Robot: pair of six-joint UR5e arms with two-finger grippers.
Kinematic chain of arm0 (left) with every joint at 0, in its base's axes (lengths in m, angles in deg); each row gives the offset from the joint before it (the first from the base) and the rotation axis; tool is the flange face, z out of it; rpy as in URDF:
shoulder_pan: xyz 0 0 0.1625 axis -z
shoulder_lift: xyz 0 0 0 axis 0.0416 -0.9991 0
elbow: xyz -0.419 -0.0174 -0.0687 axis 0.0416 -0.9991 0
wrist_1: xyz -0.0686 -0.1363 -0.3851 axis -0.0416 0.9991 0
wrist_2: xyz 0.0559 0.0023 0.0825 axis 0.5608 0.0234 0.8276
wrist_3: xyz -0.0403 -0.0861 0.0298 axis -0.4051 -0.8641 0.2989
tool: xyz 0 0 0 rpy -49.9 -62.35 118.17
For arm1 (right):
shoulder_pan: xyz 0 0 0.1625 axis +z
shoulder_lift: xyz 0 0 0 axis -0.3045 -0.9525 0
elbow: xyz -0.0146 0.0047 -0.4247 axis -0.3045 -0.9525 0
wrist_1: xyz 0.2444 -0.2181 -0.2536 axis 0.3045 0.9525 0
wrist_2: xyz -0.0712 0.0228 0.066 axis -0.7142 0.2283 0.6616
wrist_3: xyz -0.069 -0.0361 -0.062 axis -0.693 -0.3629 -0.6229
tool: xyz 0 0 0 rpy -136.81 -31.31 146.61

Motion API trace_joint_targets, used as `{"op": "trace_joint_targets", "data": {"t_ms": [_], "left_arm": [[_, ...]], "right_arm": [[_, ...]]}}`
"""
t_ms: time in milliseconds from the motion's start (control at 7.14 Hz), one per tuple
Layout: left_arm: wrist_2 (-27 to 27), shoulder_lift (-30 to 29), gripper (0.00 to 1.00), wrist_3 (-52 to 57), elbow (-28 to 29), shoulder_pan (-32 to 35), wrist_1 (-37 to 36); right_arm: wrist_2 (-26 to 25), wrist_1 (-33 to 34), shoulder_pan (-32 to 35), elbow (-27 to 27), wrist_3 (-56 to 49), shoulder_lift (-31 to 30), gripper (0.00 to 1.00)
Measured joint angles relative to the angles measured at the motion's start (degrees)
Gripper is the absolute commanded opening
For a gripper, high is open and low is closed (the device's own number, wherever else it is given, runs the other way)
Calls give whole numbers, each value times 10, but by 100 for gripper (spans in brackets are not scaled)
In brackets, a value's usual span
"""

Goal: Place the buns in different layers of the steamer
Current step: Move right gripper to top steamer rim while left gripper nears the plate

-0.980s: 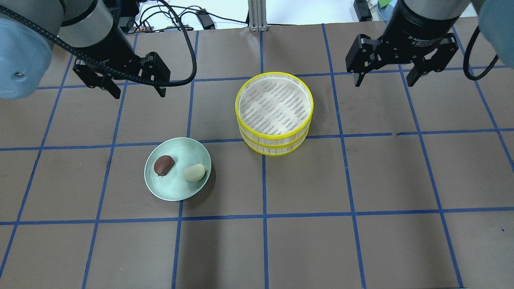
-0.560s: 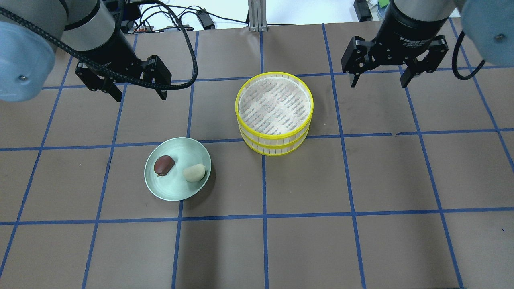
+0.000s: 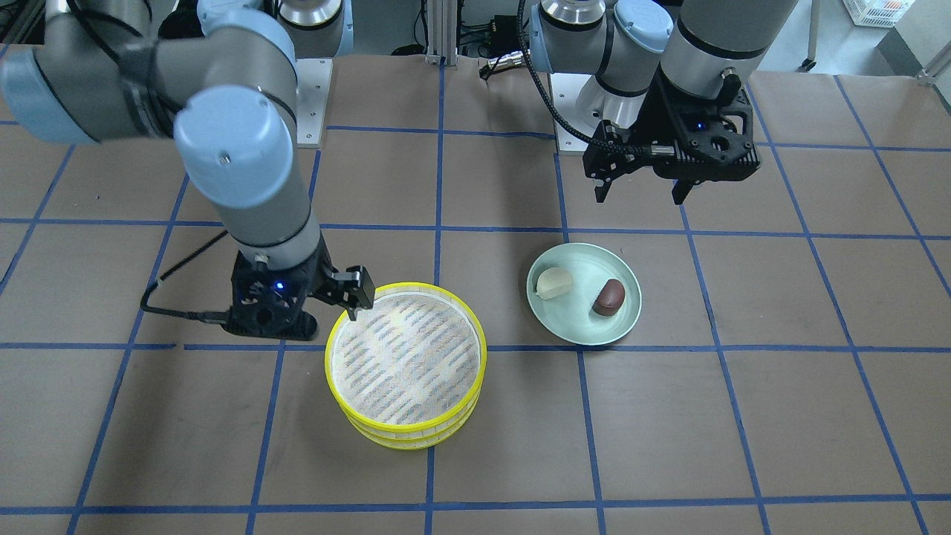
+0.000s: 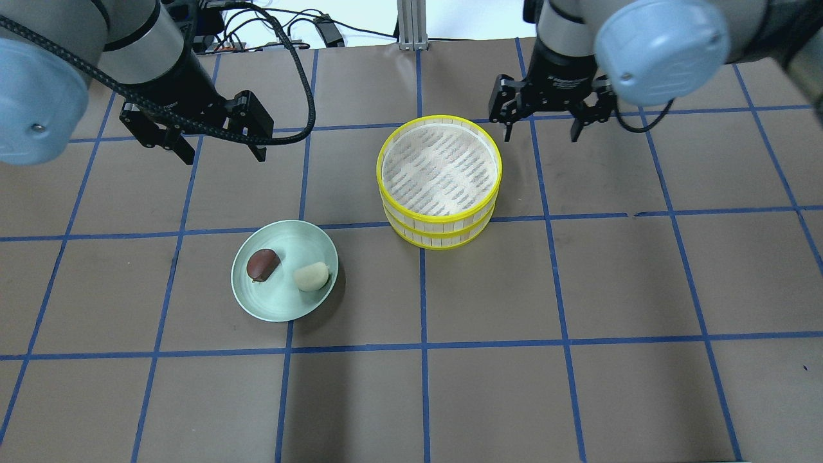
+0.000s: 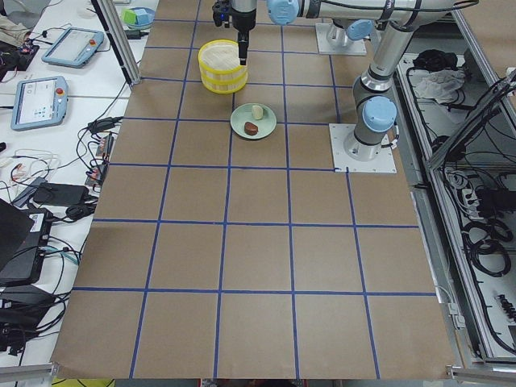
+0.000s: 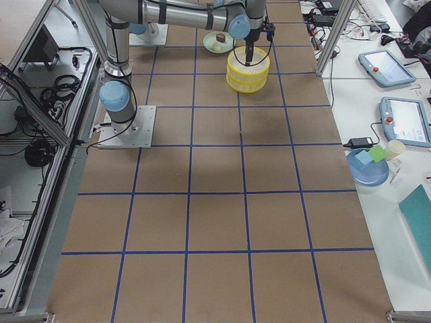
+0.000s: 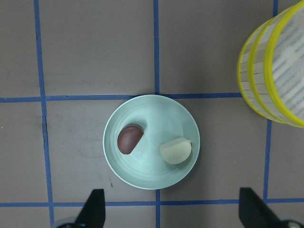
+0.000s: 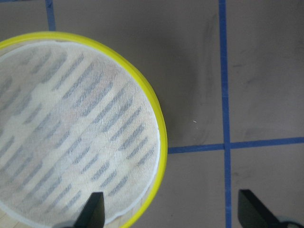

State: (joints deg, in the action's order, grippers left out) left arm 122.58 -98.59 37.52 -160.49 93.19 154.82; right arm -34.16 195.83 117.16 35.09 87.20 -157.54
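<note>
I will next grab the steamer layer [image 3: 410, 357] with my right gripper by its thin yellow rim [image 3: 379, 290], because the layer is far wider than my open fingers.
Two yellow-rimmed steamer layers [image 4: 443, 231] stand stacked at the table's centre, and the top tray is empty. The reddish-brown bun [image 4: 262, 264] and the cream-white bun [image 4: 312, 276] lie side by side on a pale green plate [image 4: 276, 305] to the stack's front left. My left gripper [image 4: 223, 155] is open and empty, hovering behind the plate; its wrist view shows both buns [image 7: 129, 138] [image 7: 176, 150]. My right gripper [image 4: 541, 136] is open and empty at the stack's back right, with one fingertip [image 3: 355, 310] just over the top rim [image 8: 159, 123].
Brown paper with blue tape lines covers the table [image 4: 578, 289]. Cables and a metal post [image 4: 411, 26] sit at the far edge. In the side views, tablets and cables lie on benches beyond the table's ends.
My right gripper has moved left and down, from the back right to the edge of the steamer stack. My left gripper has barely shifted. The buns and trays have not moved.
</note>
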Motion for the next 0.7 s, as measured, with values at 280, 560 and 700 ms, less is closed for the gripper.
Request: {"op": "trace_joint_targets", "data": {"t_ms": [280, 560, 700], "left_arm": [[12, -3, 100, 0, -5, -3, 1], [14, -20, 100, 0, -50, -6, -29], [13, -30, 100, 3, -79, -7, -58]], "right_arm": [[1, 63, 4, 30, 3, 43, 65], [3, 78, 3, 38, 13, 53, 15], [9, 78, 3, 37, 23, 52, 13]]}}
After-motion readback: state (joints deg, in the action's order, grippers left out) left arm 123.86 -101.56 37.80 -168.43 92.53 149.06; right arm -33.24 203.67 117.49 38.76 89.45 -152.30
